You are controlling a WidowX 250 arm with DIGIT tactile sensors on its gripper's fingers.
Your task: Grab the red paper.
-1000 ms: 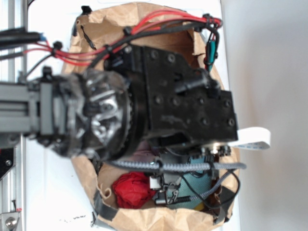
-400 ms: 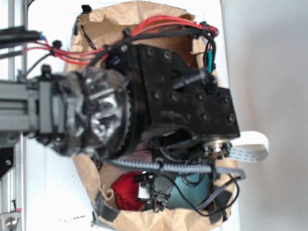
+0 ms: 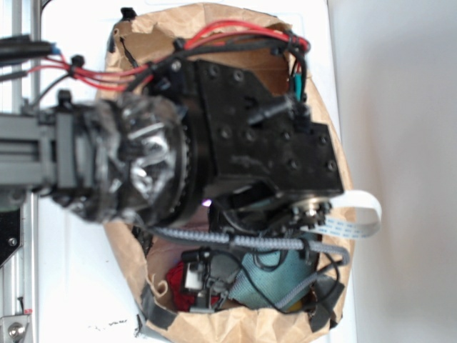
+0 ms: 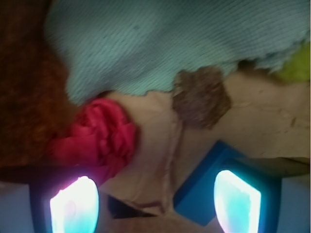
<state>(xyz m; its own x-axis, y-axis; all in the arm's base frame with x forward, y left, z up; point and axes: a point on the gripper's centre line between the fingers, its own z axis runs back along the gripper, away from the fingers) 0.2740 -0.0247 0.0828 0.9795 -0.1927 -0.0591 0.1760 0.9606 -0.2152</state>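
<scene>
My gripper will grab the red paper [image 4: 99, 138] by its crumpled folds next, so that it can lift it off the brown paper [image 4: 153, 145] under it.
The red paper [image 4: 99, 138] is a crumpled ball lying on brown paper at the left of the wrist view, just beyond my left fingertip. My gripper [image 4: 155, 206] is open, its two glowing pads [image 4: 75, 206] wide apart with brown paper and part of a blue block between them. The right pad sits over the blue block [image 4: 206, 177]. In the exterior view the gripper [image 3: 203, 282] hangs low in the brown paper bag [image 3: 235, 325] and covers most of the red paper [image 3: 173, 284], of which only a left sliver shows.
A teal cloth [image 4: 170, 43] fills the top of the wrist view and lies right of the gripper in the exterior view [image 3: 278, 275]. A brown crumpled wad [image 4: 201, 97] sits below it. The bag's shaded brown paper wall [image 4: 24, 97] lies left, something yellow-green [image 4: 299, 68] far right.
The arm has shifted left and lower into the bag. The gripper now hides most of the red paper, which showed plainly a second ago.
</scene>
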